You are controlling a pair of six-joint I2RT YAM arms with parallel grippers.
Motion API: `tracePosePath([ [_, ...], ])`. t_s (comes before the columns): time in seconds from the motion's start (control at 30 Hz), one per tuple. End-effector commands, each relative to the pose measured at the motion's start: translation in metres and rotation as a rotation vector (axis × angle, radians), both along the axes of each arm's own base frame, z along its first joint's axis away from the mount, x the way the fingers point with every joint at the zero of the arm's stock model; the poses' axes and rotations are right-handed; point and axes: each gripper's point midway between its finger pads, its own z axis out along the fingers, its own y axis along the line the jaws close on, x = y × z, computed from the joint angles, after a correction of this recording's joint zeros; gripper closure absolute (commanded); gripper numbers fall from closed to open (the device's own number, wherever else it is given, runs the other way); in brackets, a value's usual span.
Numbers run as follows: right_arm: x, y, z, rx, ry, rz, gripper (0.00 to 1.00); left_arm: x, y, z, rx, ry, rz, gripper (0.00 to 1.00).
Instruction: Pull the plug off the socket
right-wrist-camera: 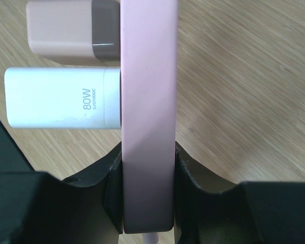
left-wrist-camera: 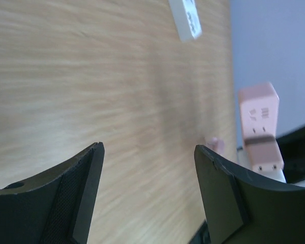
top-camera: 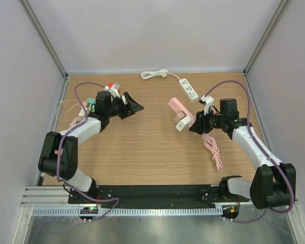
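I will use my left gripper to grab the plug's body (top-camera: 179, 116) across the sides that leave the white plug (top-camera: 183, 123) free, and so pull the pink plug off the socket.
A pink power strip (top-camera: 179, 109) is held tilted above the table's middle right. My right gripper (top-camera: 195, 124) is shut on its cable end; in the right wrist view the two fingers clamp the strip (right-wrist-camera: 147, 101) on both sides. A white 80W charger plug (right-wrist-camera: 61, 97) and a pink plug (right-wrist-camera: 71, 35) sit in the strip's sockets, side by side. The white plug also shows in the top view (top-camera: 181, 124). My left gripper (top-camera: 134, 108) is open and empty at the left, its fingers pointing toward the strip (left-wrist-camera: 259, 127), well apart from it.
A white power strip (top-camera: 188, 89) with a white cable (top-camera: 155, 74) lies at the back of the table; it also shows in the left wrist view (left-wrist-camera: 185, 18). A pink cable coil (top-camera: 212, 150) lies near my right arm. Walls enclose the table on three sides.
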Motion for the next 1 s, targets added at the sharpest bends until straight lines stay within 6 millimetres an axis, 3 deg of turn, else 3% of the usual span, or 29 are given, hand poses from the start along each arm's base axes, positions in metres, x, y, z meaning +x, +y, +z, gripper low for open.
tracePosePath([
  [0.0,0.006,0.016,0.041,0.080,-0.130,0.112,0.99,-0.033,-0.048,0.051,-0.119,-0.159,-0.163,0.24],
  [0.07,0.007,0.015,0.040,0.076,-0.131,0.108,0.99,-0.049,-0.062,0.065,-0.160,-0.201,-0.194,0.24],
  [0.1,0.008,0.015,0.039,0.074,-0.129,0.108,0.99,-0.062,-0.071,0.058,-0.177,-0.178,-0.210,0.24],
  [0.17,0.007,0.015,0.038,0.074,-0.127,0.110,0.99,-0.076,-0.080,0.075,-0.254,-0.205,-0.215,0.23],
  [0.2,0.007,0.015,0.038,0.073,-0.131,0.112,0.99,-0.087,-0.085,0.067,-0.269,-0.183,-0.213,0.23],
  [0.3,0.008,0.014,0.038,0.068,-0.146,0.108,0.99,-0.100,-0.094,0.082,-0.358,-0.196,-0.193,0.21],
  [0.47,0.010,0.013,0.041,0.056,-0.207,0.091,0.99,-0.119,-0.120,0.076,-0.418,-0.141,-0.120,0.19],
  [0.67,0.012,0.012,0.044,0.047,-0.230,0.066,0.99,-0.121,-0.149,0.071,-0.465,-0.096,-0.029,0.14],
  [0.97,0.013,0.012,0.044,0.040,-0.232,0.058,0.99,-0.094,-0.181,0.064,-0.458,-0.095,0.096,0.09],
])
